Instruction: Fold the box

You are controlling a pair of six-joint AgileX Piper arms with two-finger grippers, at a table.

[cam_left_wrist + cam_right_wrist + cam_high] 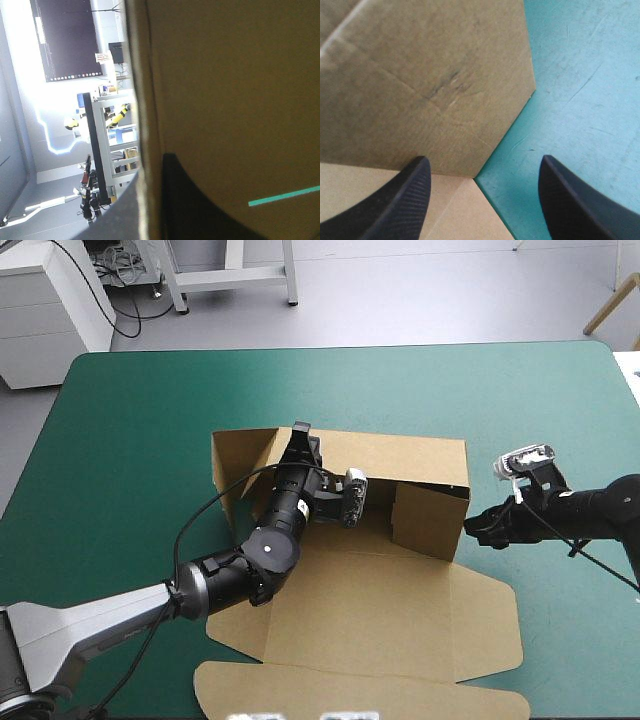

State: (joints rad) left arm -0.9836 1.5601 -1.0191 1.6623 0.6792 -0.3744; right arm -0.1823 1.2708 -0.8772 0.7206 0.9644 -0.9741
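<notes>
The raised side of the box should be grabbed next by its top edge (436, 490) with my right gripper. Then my right gripper can fold the box (380, 610) into shape.
The brown box (380, 610) lies mid-table with its far wall and right wall raised and its lid flat toward the near edge. My left gripper (298, 436) reaches over the tray to the far wall's left end. In the left wrist view the box (230, 75) has its wall edge running between the two black fingers (200, 210), with the left gripper (150, 175) shut on it. My right gripper (472, 528) stands open just outside the right wall. In the right wrist view the box (420, 75) has that wall's lower corner ahead of the right gripper (482, 167), with nothing between the fingers.
The teal-green cover (140, 440) stretches wide around the box to the left, far side and right. The lid's outer flap (350, 695) reaches the table's near edge. A side flap (485, 625) lies flat near the right gripper.
</notes>
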